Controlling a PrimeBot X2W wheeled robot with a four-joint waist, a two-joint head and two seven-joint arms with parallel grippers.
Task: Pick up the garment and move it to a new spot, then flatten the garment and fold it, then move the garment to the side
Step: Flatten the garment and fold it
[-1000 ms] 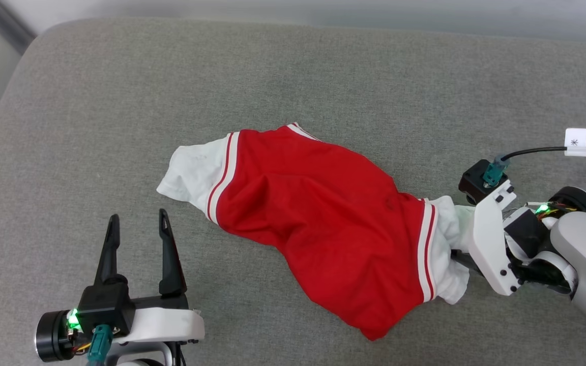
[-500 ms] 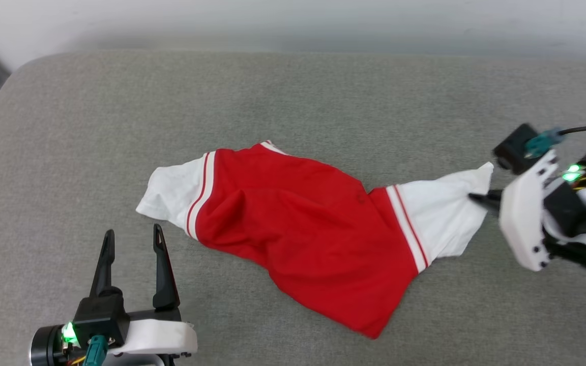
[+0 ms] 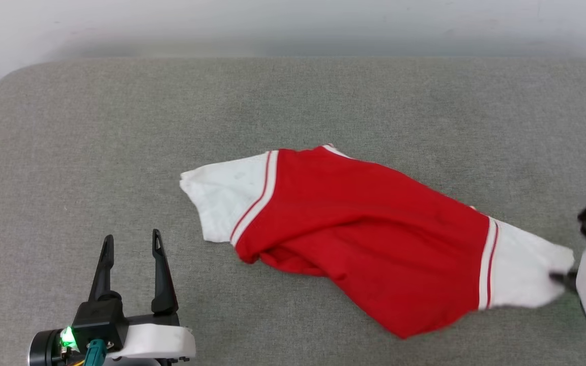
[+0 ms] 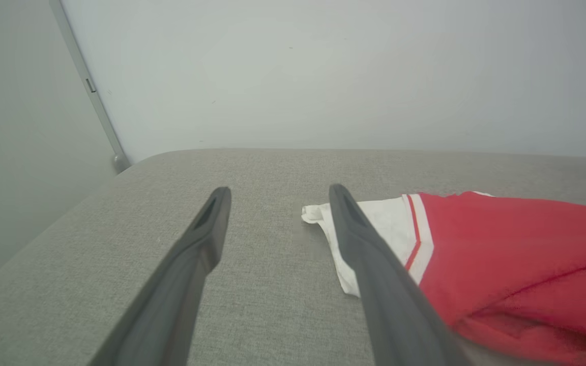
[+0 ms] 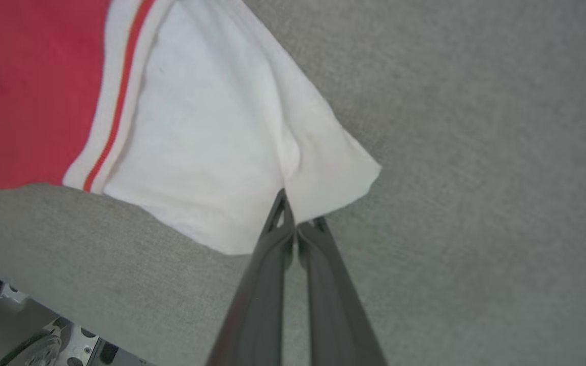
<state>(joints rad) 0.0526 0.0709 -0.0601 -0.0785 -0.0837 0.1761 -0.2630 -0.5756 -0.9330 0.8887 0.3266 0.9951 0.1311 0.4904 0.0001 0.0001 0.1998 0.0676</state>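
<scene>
Next, my left gripper reaches the garment and grabs the free white sleeve's tip (image 3: 186, 180), which curls off the cushion while the red body (image 3: 370, 225) lies bunched in folds.
The garment (image 3: 369, 234) is a red shirt with white short sleeves and red-and-white stripe trim, stretched slantwise across the grey cushion (image 3: 293, 101). My right gripper (image 3: 560, 277) at the right edge is shut on the white right sleeve (image 5: 232, 137), the cloth pinched between its fingertips (image 5: 293, 218) and pulled taut. My left gripper (image 3: 131, 244) stands open at the lower left, nothing between its fingers, just short of the other white sleeve (image 4: 374, 223). Numbers and letters are hidden.
A pale wall (image 3: 293, 20) runs behind the cushion's far edge. The cushion's rounded left corner (image 4: 135, 162) meets a dark rail (image 4: 89, 86). Bare grey fabric lies left of and beyond the shirt.
My right gripper has shut on the right sleeve and pulled it out rightwards, so the shirt slid right and stretched longer. The head camera shifted. My left gripper has stayed open and still.
</scene>
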